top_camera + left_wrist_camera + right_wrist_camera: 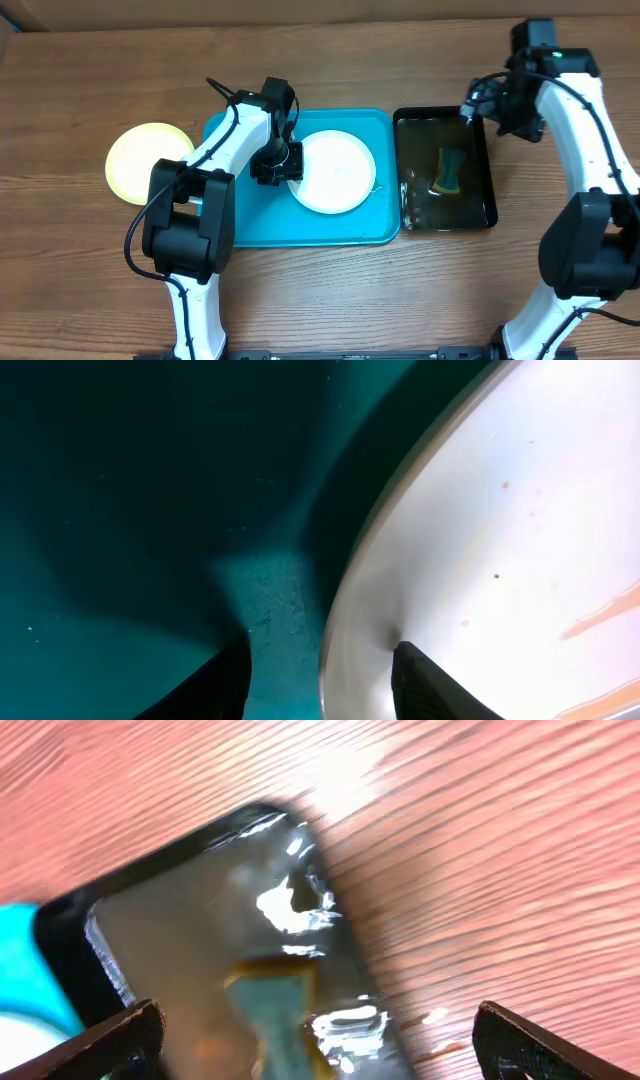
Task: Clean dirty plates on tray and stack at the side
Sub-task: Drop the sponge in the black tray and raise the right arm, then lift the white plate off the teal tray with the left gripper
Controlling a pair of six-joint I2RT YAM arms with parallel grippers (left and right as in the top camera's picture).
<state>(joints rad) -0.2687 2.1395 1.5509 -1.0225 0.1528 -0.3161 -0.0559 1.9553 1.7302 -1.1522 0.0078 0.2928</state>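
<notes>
I should close my left gripper on the white plate's rim [293, 183] [328, 655] now. The plate's rim is between my open fingers, one on each side, so my gripper would hold the white plate.
A white plate [335, 172] lies in the turquoise tray [240, 225]. A pale yellow-green plate [140, 160] lies on the table left of the tray. My left gripper [277, 165] is open at the white plate's left rim. In the left wrist view one finger is over the plate [520, 540], the other over the tray floor [130, 510], jaws [320, 680] astride the rim. Orange-brown smears show on that plate. My right gripper [497, 100] is open and empty above the black tray's far right corner; in its wrist view the jaws [320, 1035] are wide apart. A third plate is not in view.
A glossy black tray [485, 140] holding water and a green-yellow sponge [450, 172] stands right of the turquoise tray. The sponge also shows blurred in the right wrist view [285, 1010]. Bare wooden table [80, 280] surrounds the trays.
</notes>
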